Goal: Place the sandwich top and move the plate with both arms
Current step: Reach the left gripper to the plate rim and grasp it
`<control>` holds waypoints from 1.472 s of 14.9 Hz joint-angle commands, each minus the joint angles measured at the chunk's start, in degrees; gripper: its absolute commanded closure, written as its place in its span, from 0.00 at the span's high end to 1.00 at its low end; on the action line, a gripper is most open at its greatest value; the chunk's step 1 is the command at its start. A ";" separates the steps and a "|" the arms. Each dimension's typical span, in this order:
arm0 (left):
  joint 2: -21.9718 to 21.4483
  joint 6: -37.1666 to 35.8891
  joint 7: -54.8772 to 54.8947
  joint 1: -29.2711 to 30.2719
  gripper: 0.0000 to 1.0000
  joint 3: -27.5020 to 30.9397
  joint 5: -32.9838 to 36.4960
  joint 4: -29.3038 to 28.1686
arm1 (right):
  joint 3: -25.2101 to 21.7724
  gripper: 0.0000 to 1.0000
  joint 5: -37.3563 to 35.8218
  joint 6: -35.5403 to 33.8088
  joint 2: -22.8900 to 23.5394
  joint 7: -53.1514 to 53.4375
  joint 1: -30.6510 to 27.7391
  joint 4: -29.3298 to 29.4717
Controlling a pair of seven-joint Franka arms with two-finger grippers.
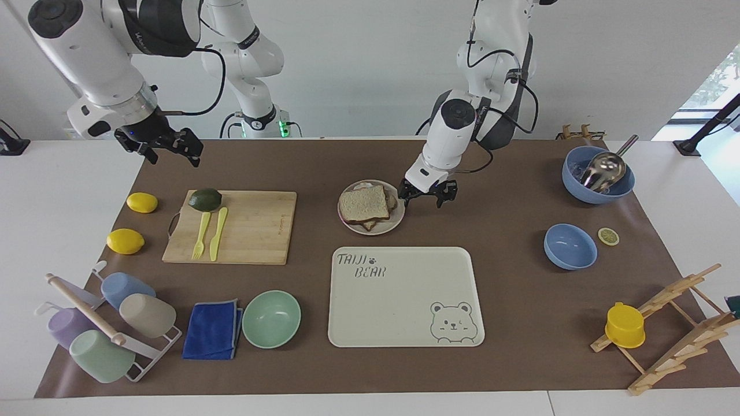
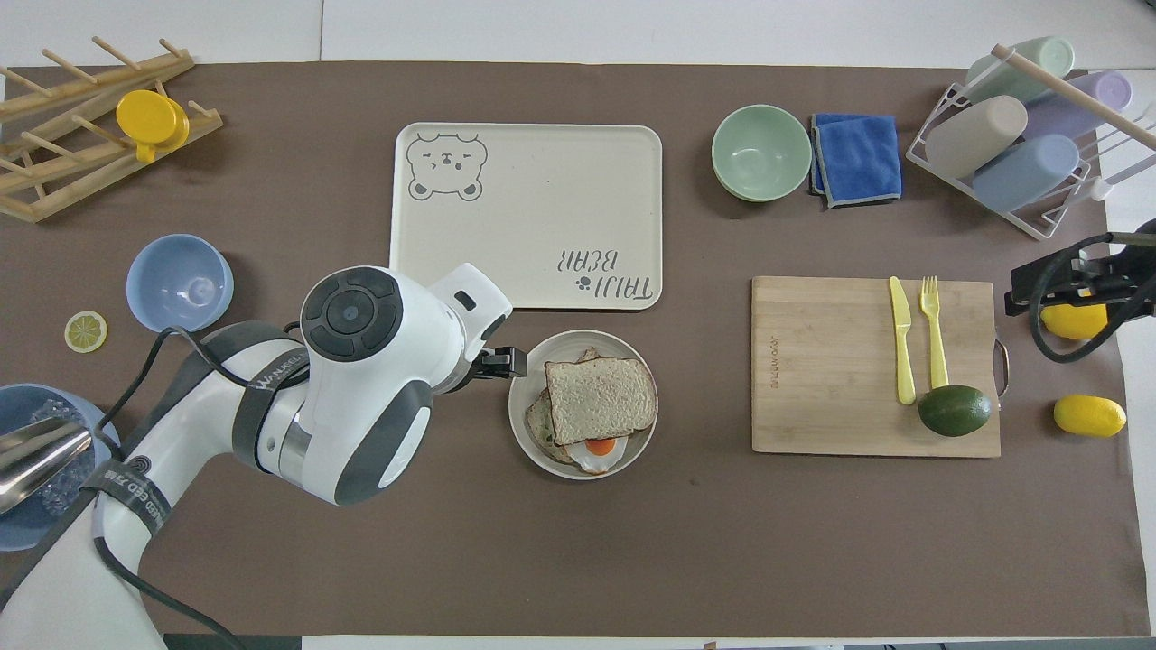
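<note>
The plate has a loose stack of bread and egg (image 2: 596, 449) over its middle, so the left gripper next needs to grab its bare rim (image 2: 522, 373) to move the plate.
The sandwich top (image 1: 364, 203), a plain bread slice, lies on a stack with a fried egg (image 2: 596, 449) on the small round plate (image 1: 399, 218), in the middle of the table, nearer to the robots than the tray. It also shows in the overhead view (image 2: 601, 399), on the plate (image 2: 524, 384). My left gripper (image 1: 428, 196) is open and low, right beside the plate's rim toward the left arm's end; it shows in the overhead view (image 2: 506, 361) too. My right gripper (image 1: 167, 151) is open and empty, up in the air over the mat's side edge, by the lemons beside the cutting board.
The cream bear tray (image 1: 404, 300) lies just farther out than the plate. A cutting board (image 1: 254, 225) holds an avocado (image 1: 205, 199), fork and knife. Two lemons (image 1: 141, 202), blue bowls (image 1: 569, 247), a green bowl (image 1: 272, 319), a blue cloth and cup racks stand around.
</note>
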 commanded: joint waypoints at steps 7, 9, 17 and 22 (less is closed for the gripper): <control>1.06 5.28 -7.45 -3.68 0.95 0.65 -4.87 -5.79 | -1.53 1.00 0.37 -1.20 0.44 -6.55 -1.75 0.74; 1.06 5.28 -7.45 -4.21 0.93 0.65 -5.59 -5.79 | -1.44 1.00 0.80 -1.28 0.18 -7.09 -2.10 0.74; 2.73 7.30 -7.10 -6.14 0.57 0.65 -5.94 -5.53 | -1.36 1.00 2.30 1.61 0.35 -6.12 -1.84 1.00; 2.73 7.30 -6.93 -6.41 0.38 0.56 -6.03 -5.53 | -0.92 1.00 0.73 0.91 0.44 -3.22 -0.96 2.59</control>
